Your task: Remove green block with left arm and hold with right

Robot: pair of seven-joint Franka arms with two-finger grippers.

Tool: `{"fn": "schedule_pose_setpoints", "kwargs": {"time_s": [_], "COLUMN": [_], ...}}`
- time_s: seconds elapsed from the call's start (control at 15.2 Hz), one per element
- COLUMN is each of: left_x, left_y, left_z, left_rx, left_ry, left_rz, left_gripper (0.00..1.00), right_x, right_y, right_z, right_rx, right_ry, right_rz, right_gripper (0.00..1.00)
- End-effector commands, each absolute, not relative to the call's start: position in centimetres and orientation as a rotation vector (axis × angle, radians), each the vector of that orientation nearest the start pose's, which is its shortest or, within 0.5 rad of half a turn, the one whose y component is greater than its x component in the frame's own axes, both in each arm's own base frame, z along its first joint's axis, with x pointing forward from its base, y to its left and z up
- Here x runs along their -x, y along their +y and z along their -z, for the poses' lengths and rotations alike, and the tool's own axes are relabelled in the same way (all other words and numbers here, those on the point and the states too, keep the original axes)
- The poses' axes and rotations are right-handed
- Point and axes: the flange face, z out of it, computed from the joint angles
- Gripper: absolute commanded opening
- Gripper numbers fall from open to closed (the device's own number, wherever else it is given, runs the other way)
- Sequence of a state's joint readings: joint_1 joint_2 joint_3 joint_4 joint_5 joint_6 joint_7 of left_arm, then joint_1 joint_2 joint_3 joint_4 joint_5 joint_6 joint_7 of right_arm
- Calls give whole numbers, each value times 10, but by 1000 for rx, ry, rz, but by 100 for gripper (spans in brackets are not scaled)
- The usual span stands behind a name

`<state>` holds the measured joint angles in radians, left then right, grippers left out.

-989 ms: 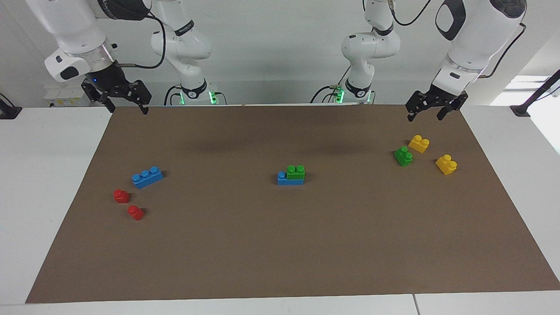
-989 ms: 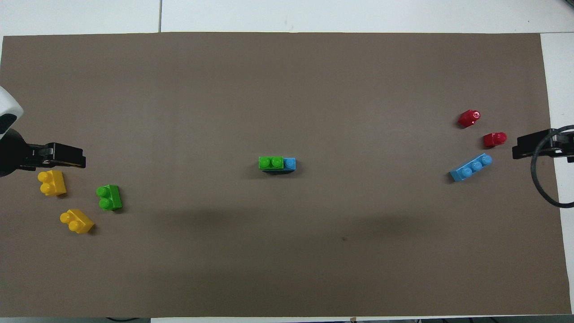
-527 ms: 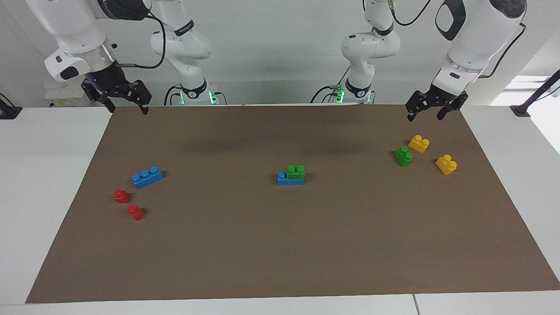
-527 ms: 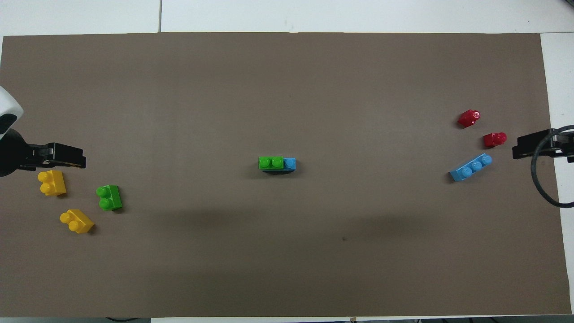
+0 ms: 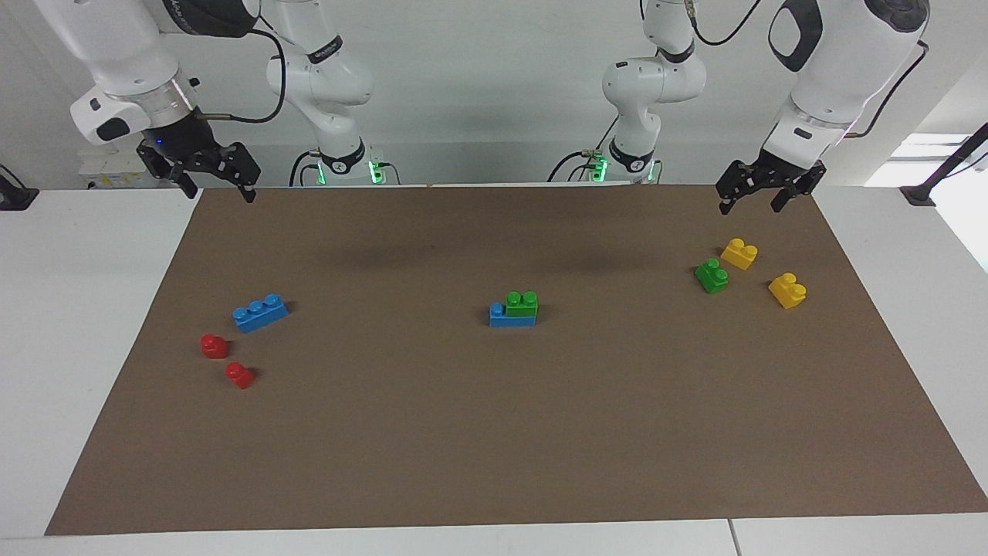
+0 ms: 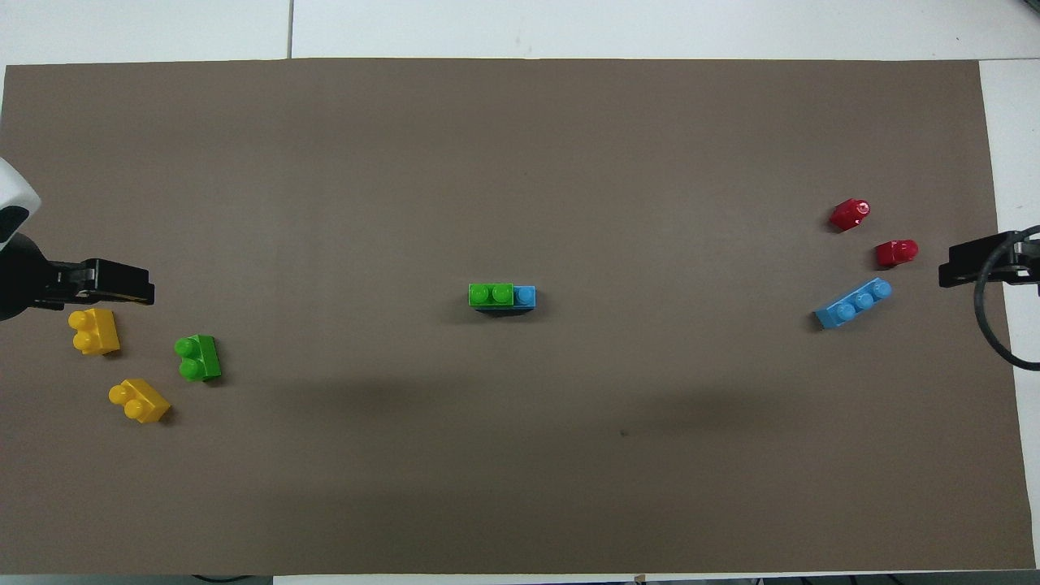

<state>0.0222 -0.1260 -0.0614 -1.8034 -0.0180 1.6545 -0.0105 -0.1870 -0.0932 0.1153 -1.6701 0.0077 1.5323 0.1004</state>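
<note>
My left gripper grabs the green block's end (image 6: 475, 296) opposite the bare stud next, to pull the green block off the blue brick (image 6: 524, 297).
A green block (image 5: 522, 303) with two studs sits on top of a blue brick (image 5: 509, 320) in the middle of the brown mat; the pair also shows in the overhead view (image 6: 491, 293). A second green block (image 5: 712, 276) lies loose at the left arm's end, also in the overhead view (image 6: 197, 357). My left gripper (image 5: 749, 205) hangs open and empty in the air over the mat's edge by the yellow bricks, also in the overhead view (image 6: 138, 282). My right gripper (image 5: 218, 191) hangs open and empty over the mat's corner at the right arm's end, also in the overhead view (image 6: 957, 264).
Two yellow bricks (image 5: 739, 253) (image 5: 787, 290) lie beside the loose green block. A blue three-stud brick (image 5: 260, 312) and two small red bricks (image 5: 214, 345) (image 5: 240, 375) lie at the right arm's end. The brown mat (image 5: 494, 448) covers the white table.
My right gripper has drifted slightly outward toward the table's edge. The left gripper and all the bricks have stayed put.
</note>
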Motion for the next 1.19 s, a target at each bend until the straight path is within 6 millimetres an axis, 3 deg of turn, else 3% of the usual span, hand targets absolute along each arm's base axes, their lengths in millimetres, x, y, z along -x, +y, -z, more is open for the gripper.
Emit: {"fn": "schedule_pose_setpoints", "kwargs": {"time_s": [0.0,0.26,0.66,1.12], "left_x": [-509,-508,-504,-495], "left_y": [-24,-29,-46,-79], "left_z": [-589,-589,-587,-581], "left_rx": [3138,3136,3117,2997], "left_ry": [38,-213,-393,-1051], "left_rz": [-46,-45,-60,-95], "left_gripper": [100,100,100,100], "right_x": [-516,-516,-516,-519], "right_y": [-32,-25,-14,3], "right_z": [-625,-622,-622,-621], "right_rx": [3115,3089,2983,2566], "right_ry": [450,628,1003,1568], "right_rz": [-88,-91,-101,-214], "right_gripper": [100,97,96,95]}}
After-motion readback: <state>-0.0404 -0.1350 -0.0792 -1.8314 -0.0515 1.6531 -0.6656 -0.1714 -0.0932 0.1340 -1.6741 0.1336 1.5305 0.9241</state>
